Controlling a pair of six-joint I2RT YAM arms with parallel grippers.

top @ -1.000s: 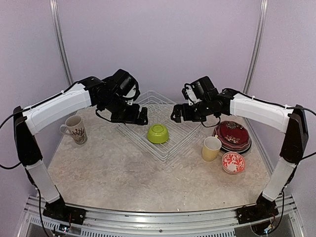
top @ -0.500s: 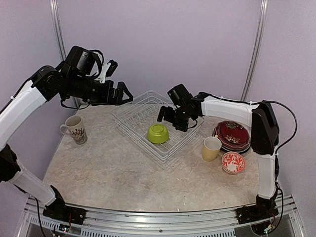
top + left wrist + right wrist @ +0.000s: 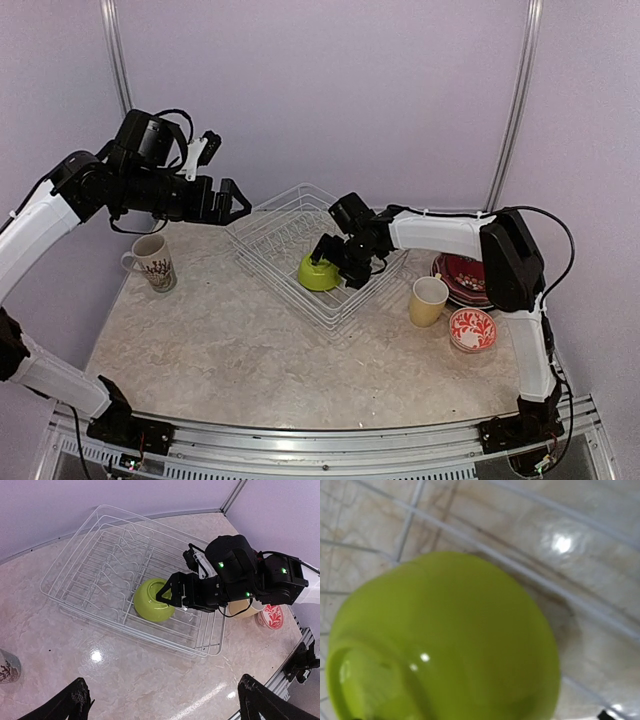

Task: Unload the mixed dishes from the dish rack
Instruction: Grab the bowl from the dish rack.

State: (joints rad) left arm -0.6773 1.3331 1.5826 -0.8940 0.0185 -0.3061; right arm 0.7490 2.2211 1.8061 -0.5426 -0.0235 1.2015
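The robot's right gripper should next grab the lime green bowl by its rim [image 3: 336, 282] [image 3: 551, 687], so the opposite side stays free for the left gripper.
The white wire dish rack [image 3: 283, 222] stands at the middle back of the table and holds only the lime green bowl [image 3: 316, 274]. My right gripper [image 3: 336, 262] is open and low over the bowl's right side, one finger above its rim. In the right wrist view the bowl [image 3: 445, 640] fills most of the frame and the fingers hardly show. My left gripper [image 3: 228, 201] is open and empty, raised high to the left of the rack. In its wrist view [image 3: 167, 706] the rack [image 3: 75, 562], the bowl [image 3: 150, 602] and the right gripper [image 3: 172, 592] lie below.
A patterned cream mug [image 3: 153, 263] stands left of the rack. A pale yellow cup [image 3: 428, 301], a stack of red and dark plates [image 3: 470, 276] and a small red-white bowl [image 3: 472, 330] stand right of it. Walls close in behind.
My right gripper has moved left and down onto the green bowl. My left arm has lifted up and away from the rack to the left.
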